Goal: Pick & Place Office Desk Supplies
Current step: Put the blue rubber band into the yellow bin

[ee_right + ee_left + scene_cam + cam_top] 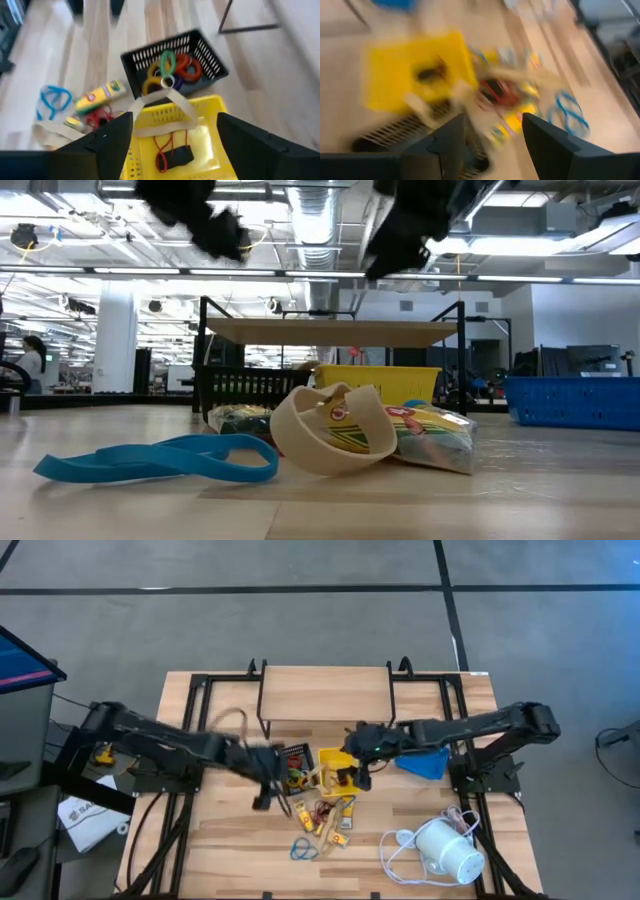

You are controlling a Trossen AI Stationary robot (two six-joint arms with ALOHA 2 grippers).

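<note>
The left gripper grabs the blue rubber band by its loop next, to tidy it into the yellow bin.
Loose supplies lie on the table between the arms: a blue band loop, a wide tan band, small yellow packets and clips. Green, orange and red band loops sit in the black mesh tray. My left gripper hangs open above the table beside the black tray, left of the pile. My right gripper is open over the yellow tray, which holds a small black piece with a red cord. A tan band drapes over that tray's wall.
A blue tray sits right of the yellow one. A white cylindrical device with its white cord lies near the table's right near corner. A raised wooden shelf on a black frame stands at the far side. Bare wood shows near the left near corner.
</note>
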